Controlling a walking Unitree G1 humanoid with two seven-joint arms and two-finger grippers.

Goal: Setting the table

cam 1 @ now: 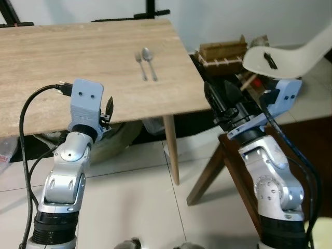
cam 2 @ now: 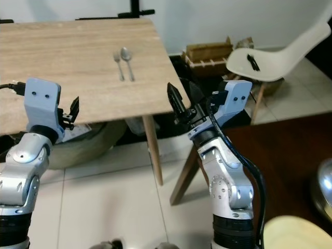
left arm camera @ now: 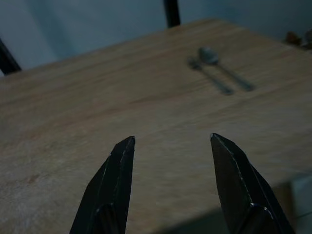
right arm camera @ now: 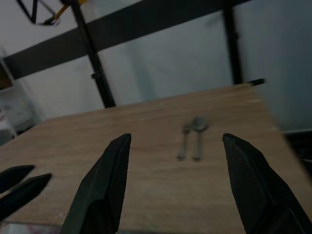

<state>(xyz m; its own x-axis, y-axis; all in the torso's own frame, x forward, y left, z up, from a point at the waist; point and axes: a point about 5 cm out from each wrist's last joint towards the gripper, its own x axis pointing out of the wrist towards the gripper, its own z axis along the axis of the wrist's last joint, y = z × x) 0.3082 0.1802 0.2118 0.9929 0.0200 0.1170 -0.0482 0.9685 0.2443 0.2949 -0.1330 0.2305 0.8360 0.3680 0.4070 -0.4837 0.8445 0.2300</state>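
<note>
I should grab the spoon by its handle with my right gripper next, because the fork's head (cam 1: 138, 56) is close against the spoon's bowl and there is a gap lower down.
A metal fork (cam 1: 139, 65) and a spoon (cam 1: 150, 62) lie side by side, handles toward me, on the right part of the light wooden table (cam 1: 62, 57). My left gripper (cam 1: 108, 110) hovers at the table's front edge, left of the cutlery; the left wrist view shows it open (left arm camera: 171, 137) and empty, with the fork (left arm camera: 207, 75) and spoon (left arm camera: 225, 74) beyond. My right gripper (cam 2: 184, 98) is raised just off the table's front right corner, open (right arm camera: 177, 136) and empty, pointing across the tabletop at the cutlery.
A white chair (cam 1: 290, 54) stands to the right, with a wooden crate (cam 1: 223, 54) to the left of it. A dark wooden table (cam 1: 218, 166) stands beneath my right arm. The light wooden table's leg (cam 1: 172, 150) reaches the tiled floor, and a bag (cam 1: 119, 137) lies under that table.
</note>
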